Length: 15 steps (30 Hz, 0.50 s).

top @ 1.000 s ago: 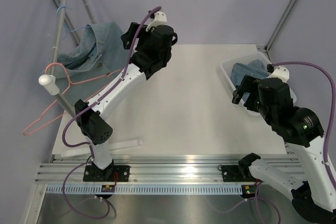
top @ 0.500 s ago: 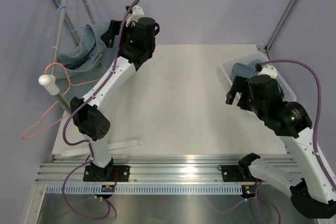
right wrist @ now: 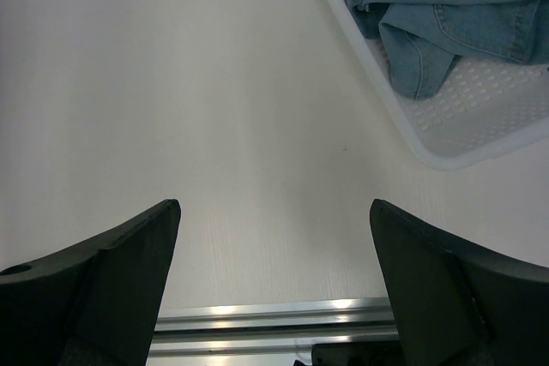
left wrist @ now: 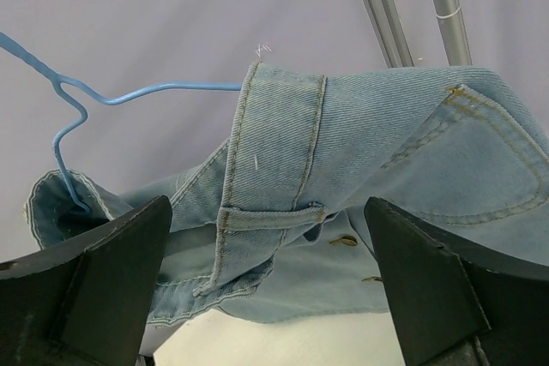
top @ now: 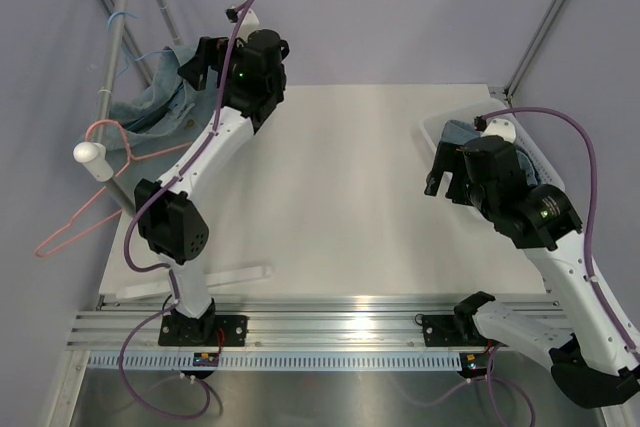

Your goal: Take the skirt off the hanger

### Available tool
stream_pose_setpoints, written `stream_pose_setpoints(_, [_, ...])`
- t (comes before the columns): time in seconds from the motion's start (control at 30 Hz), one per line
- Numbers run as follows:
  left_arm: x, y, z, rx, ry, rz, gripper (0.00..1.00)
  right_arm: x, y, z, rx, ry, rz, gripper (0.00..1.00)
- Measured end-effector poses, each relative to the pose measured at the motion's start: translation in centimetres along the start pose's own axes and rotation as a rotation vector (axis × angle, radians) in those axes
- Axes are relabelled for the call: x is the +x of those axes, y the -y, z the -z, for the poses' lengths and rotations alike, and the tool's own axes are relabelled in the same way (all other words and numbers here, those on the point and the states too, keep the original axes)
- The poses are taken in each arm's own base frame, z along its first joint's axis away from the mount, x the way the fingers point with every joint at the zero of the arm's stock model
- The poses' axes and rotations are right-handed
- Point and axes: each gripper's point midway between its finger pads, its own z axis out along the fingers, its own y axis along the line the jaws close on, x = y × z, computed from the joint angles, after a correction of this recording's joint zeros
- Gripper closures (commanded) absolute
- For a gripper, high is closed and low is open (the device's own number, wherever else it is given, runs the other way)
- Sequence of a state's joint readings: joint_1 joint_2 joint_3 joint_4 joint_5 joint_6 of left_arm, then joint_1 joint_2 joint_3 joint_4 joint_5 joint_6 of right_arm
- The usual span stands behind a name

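The skirt's waistband will be grabbed next by its belt loop (top: 186, 59) with my left gripper, so the cloth beside the skirt's pocket stays free for my right gripper. This is to remove the skirt (top: 150, 105).
A light-blue denim skirt (top: 150, 105) hangs bunched on a thin blue hanger (left wrist: 129, 92) from the rack at the back left. In the left wrist view its waistband and belt loop (left wrist: 274, 212) fill the space just ahead of the fingers. My left gripper (top: 192, 67) is raised beside the skirt's right edge, open (left wrist: 266, 203), with the cloth in front of the jaws and not between them. My right gripper (top: 445, 172) hovers open over bare tabletop (right wrist: 274, 203), just left of the bin, holding nothing.
A white bin (top: 545, 162) at the right holds folded denim garments (right wrist: 446, 6). An empty pink hanger (top: 100, 177) hangs from the rack's rail by a white knob (top: 90, 159). The rack's metal pole (top: 115, 37) slants behind the skirt. A white strip (top: 230, 275) lies front left.
My left arm has swung left and back, bringing its open gripper up to the skirt. My right gripper has drifted left, off the bin. Both stayed open.
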State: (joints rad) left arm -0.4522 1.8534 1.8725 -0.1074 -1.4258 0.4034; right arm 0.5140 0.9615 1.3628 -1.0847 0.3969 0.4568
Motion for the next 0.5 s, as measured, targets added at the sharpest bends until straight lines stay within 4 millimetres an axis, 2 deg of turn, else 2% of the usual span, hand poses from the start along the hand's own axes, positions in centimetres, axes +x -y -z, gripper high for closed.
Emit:
stream_pose_setpoints(0.27, [1.1,0.3,-1.9,-0.040,-0.025,-0.013,0.01,0.0,0.2,0.3,-0.004,0.008,0.013,0.00])
stream_pose_setpoints(0.5, [1.2,1.8,-3.7,-0.028,-0.053,-0.012,0.01,0.2,0.4,0.2,-0.002,0.005,0.028,0.01])
